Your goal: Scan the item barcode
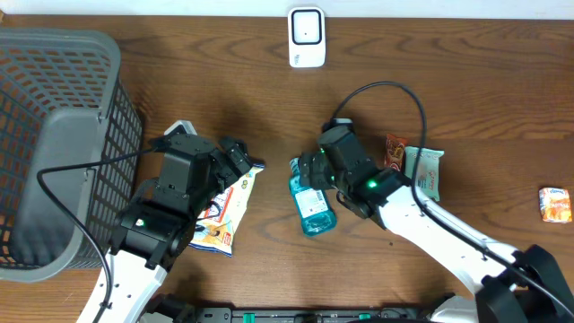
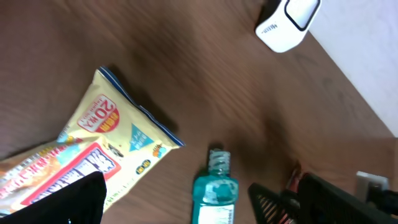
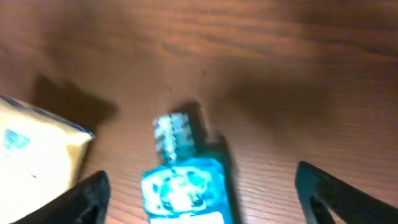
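I need to scan the barcode, so I should grab the mouthwash bottle with my right gripper across its sides near the bottle's cap end (image 1: 299, 182) (image 3: 185, 185), which leaves its broad sides uncovered.
A blue mouthwash bottle (image 1: 312, 206) lies flat on the wooden table, cap pointing away, with a white label on its body. My right gripper (image 1: 307, 172) hangs over its cap end. In the right wrist view the bottle (image 3: 184, 186) lies between the wide-apart fingers (image 3: 87, 200), touching neither, so my right gripper (image 3: 205, 202) is open. My left gripper (image 1: 244, 163) is open above the top edge of a yellow snack bag (image 1: 229, 208). The left wrist view shows the bag (image 2: 118, 140), the bottle (image 2: 214, 194) and the left gripper (image 2: 168, 208) empty. The white scanner (image 1: 306, 37) stands at the table's far edge.
A tall grey mesh basket (image 1: 54, 135) fills the left side. A teal-and-white packet (image 1: 423, 169) and a red packet (image 1: 395, 148) lie right of my right arm. A small orange packet (image 1: 555, 204) sits near the right edge.
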### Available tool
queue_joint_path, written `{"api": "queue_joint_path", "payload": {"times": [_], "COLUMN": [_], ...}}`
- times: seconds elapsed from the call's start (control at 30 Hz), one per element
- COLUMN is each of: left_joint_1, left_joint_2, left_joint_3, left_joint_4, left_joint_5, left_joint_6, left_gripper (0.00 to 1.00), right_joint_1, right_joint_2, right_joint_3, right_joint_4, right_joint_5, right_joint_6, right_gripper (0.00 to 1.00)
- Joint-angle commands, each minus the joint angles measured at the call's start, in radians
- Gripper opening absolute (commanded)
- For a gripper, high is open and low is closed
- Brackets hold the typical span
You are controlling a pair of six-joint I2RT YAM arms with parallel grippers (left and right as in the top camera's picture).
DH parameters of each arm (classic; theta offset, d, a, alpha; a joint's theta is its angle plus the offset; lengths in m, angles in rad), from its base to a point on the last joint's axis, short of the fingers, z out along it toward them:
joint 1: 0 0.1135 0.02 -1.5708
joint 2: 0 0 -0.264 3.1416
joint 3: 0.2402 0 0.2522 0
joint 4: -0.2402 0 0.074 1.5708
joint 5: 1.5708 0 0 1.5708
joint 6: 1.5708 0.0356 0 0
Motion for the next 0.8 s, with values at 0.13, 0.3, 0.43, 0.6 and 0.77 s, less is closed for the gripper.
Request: {"api": "queue_joint_path", "payload": {"times": [0.13,0.3,0.43,0.6,0.77], "left_joint_1": [0.006,0.006,0.006,0.006,0.006], "left_joint_2": [-0.041,-0.044,-0.045,-0.046,-0.047], "left_joint_3": [0.114,0.238,0.307,0.336,0.336], "left_joint_4": [-0.001,-0.014,-0.039,-0.074,-0.114], "left_joint_5": [-0.093,-0.100,-0.134,-0.148,-0.157], "left_joint_6": [0.139,0.249,0.260,0.262,0.262], "left_gripper": [0.98,0.98,0.98,0.98,0.98], "right_joint_1": [0.015,0.062,0.104,0.116,0.094], "right_joint_2": [0.053,0.136,0.215,0.299,0.333], "right_joint_3": [0.032,0.036,0.066,0.109,0.122], "right_joint_4": [-0.006,0.023,0.010,-0.065,-0.116], "right_joint_5": [-0.092,-0.095,-0.087,-0.018,-0.021], "right_joint_6": [-0.214,-0.215,-0.214,-0.203,-0.195], "right_gripper": [0.99,0.99,0.98,0.89,0.56]}}
